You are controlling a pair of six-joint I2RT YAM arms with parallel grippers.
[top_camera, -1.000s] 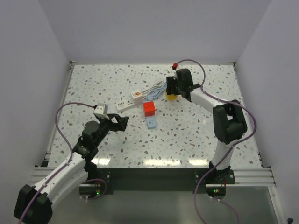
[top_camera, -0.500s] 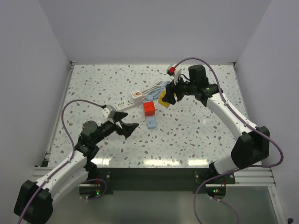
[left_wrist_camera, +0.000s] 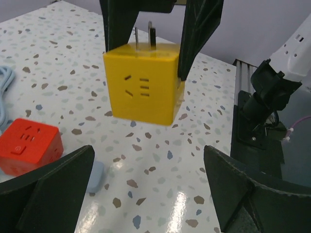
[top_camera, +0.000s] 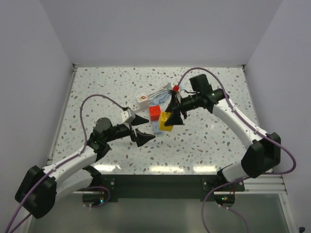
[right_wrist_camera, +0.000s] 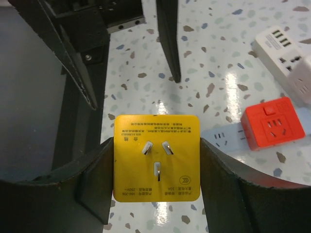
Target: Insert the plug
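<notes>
The left gripper needs to grab the plug by its opposite sides from its socket side. This leaves the prongs free, so the right gripper can grip the plug again and insert it.
The plug is a yellow cube (right_wrist_camera: 156, 158) with three metal prongs on one face and socket slots on another. My right gripper (right_wrist_camera: 156, 162) is shut on two opposite sides of it and holds it above the table, near the middle (top_camera: 165, 121). The prongs point back toward the right wrist. My left gripper (left_wrist_camera: 148, 155) stands open well above the table, facing the cube's (left_wrist_camera: 143, 82) socket face from a short distance, nothing between its fingers (top_camera: 145, 137).
A red socket cube (top_camera: 155, 112) sits just behind the yellow one, on a flat light-blue socket strip (right_wrist_camera: 228, 138). Farther back lie a white power strip (right_wrist_camera: 286, 58), a white cube (top_camera: 142, 99) and a pale blue cable (left_wrist_camera: 5, 82).
My right arm has carried the yellow cube from the back of the table toward the middle and turned it. The left gripper has advanced to the right toward it, still open.
</notes>
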